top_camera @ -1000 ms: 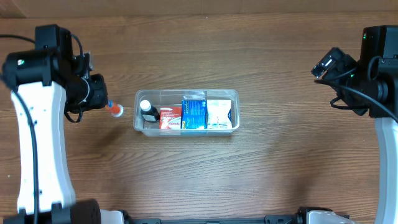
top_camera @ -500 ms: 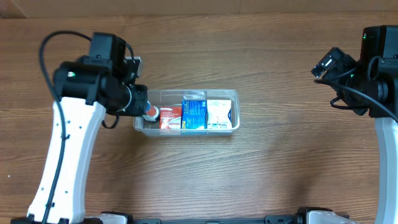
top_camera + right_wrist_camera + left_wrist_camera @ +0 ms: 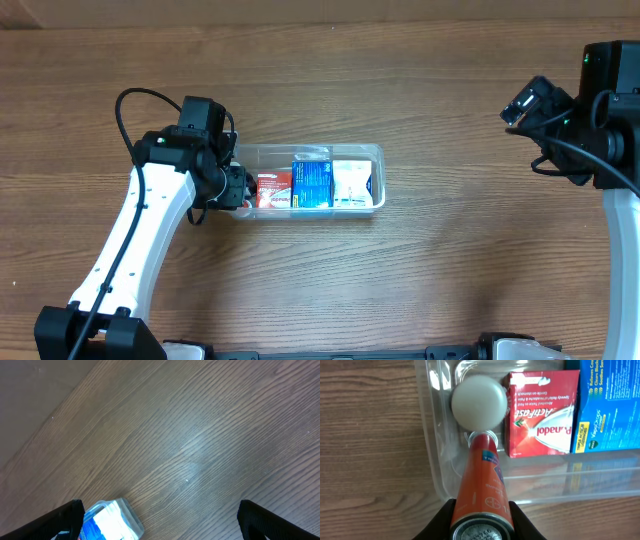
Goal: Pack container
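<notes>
The orange tube's lower end reaches the container's bottom by the red box: my left gripper will release it.
The clear plastic container (image 3: 375, 152) lies mid-table and holds a red box (image 3: 274, 188), a blue box (image 3: 312, 182) and a white box (image 3: 353, 182). In the left wrist view the container's left end (image 3: 427, 445) holds a bottle with a white round cap (image 3: 479, 401) beside the red box (image 3: 541, 412) and blue box (image 3: 610, 405). My left gripper (image 3: 481, 527) is shut on an orange tube (image 3: 482, 485), whose tip points over the container's near rim toward the white cap. My right gripper (image 3: 160, 520) is open and empty, far right, above bare table.
The table is brown wood. The container's right end with the white box (image 3: 112, 517) shows at the lower left of the right wrist view. The left arm (image 3: 150, 230) reaches from the front left.
My left gripper carried the orange tube rightward from left of the container to its left end and lowered over it. The right arm has not moved.
</notes>
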Robot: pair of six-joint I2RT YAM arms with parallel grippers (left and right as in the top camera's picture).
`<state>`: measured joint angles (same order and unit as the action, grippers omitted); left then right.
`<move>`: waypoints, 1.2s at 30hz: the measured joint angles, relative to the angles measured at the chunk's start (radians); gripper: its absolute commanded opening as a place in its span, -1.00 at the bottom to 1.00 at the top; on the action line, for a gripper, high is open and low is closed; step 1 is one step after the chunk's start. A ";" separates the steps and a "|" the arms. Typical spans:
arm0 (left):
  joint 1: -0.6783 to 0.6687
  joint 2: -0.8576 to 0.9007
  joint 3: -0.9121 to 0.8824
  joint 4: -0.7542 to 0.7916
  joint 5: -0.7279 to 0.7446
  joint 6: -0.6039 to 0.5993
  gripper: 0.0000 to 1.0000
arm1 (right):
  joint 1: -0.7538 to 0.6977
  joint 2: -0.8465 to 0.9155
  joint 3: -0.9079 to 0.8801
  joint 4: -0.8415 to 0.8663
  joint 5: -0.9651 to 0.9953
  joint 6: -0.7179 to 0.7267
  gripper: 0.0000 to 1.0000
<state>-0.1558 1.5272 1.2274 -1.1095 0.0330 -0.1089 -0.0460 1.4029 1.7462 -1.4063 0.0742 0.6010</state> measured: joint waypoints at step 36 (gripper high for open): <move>0.000 -0.950 0.035 -0.263 -0.248 -0.175 1.00 | 0.000 0.001 0.000 0.000 0.000 0.000 1.00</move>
<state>-0.1558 0.5774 1.2629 -1.3727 -0.2153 -0.2836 -0.0460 1.4036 1.7462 -1.4059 0.0742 0.6006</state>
